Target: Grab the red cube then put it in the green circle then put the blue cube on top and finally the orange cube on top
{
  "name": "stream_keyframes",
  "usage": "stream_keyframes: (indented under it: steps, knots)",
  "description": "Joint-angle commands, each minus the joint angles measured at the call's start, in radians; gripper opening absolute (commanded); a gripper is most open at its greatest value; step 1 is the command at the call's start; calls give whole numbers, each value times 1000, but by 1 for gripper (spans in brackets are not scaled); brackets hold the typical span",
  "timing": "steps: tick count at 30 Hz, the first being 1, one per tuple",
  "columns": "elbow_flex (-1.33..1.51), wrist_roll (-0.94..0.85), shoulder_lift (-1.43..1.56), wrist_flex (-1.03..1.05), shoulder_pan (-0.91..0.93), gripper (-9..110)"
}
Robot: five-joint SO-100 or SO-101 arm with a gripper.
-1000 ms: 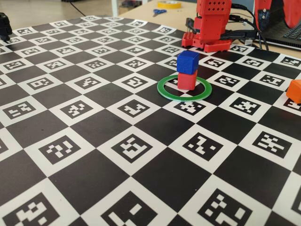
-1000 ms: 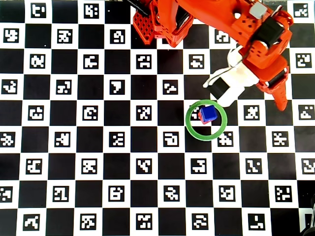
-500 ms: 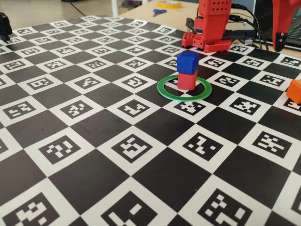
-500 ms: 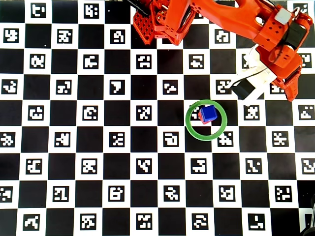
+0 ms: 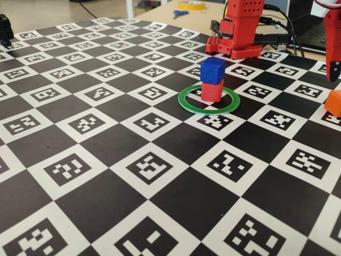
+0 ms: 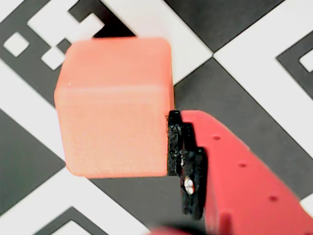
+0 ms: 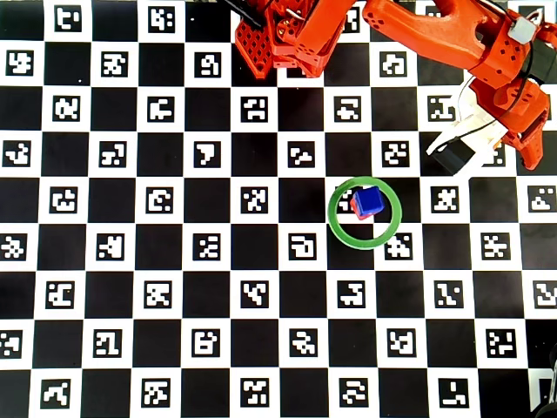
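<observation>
I will grab the orange cube (image 5: pixel 334 102) by its upright sides next, to finish the stack on the blue cube (image 5: pixel 212 70).
The red cube (image 5: pixel 211 92) sits inside the green circle (image 5: pixel 186 104), and the blue cube (image 5: pixel 212 70) is stacked on top of it. From overhead the blue cube (image 7: pixel 368 201) covers most of the red cube inside the green circle (image 7: pixel 336 223). The orange cube (image 5: pixel 334 102) rests on the board at the right edge. In the wrist view the orange cube (image 6: pixel 115 107) fills the middle, its right side against the black pad of one red finger (image 6: pixel 230 166). No second finger shows left of it. My gripper (image 7: pixel 525 150) is open, far right of the ring.
The red arm base (image 5: pixel 240 32) stands at the board's far edge behind the ring. The checkered marker board (image 5: pixel 106 160) covers the table. Blue scissors (image 5: pixel 180 13) and a yellow tape roll (image 5: pixel 192 5) lie beyond it, with cables (image 5: pixel 277 37) near the base.
The arm has swung from just beside the ring out to the right side of the board. The red and blue stack has not moved.
</observation>
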Motion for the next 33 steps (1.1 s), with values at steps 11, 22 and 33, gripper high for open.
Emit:
stream_keyframes:
  steps: [11, 22, 33]
  knots:
    - [-6, -3, -14, -11, -12, 47]
    - [-8, -25, -60, -18, -64, 46]
    - [-31, -49, -74, -18, -55, 42]
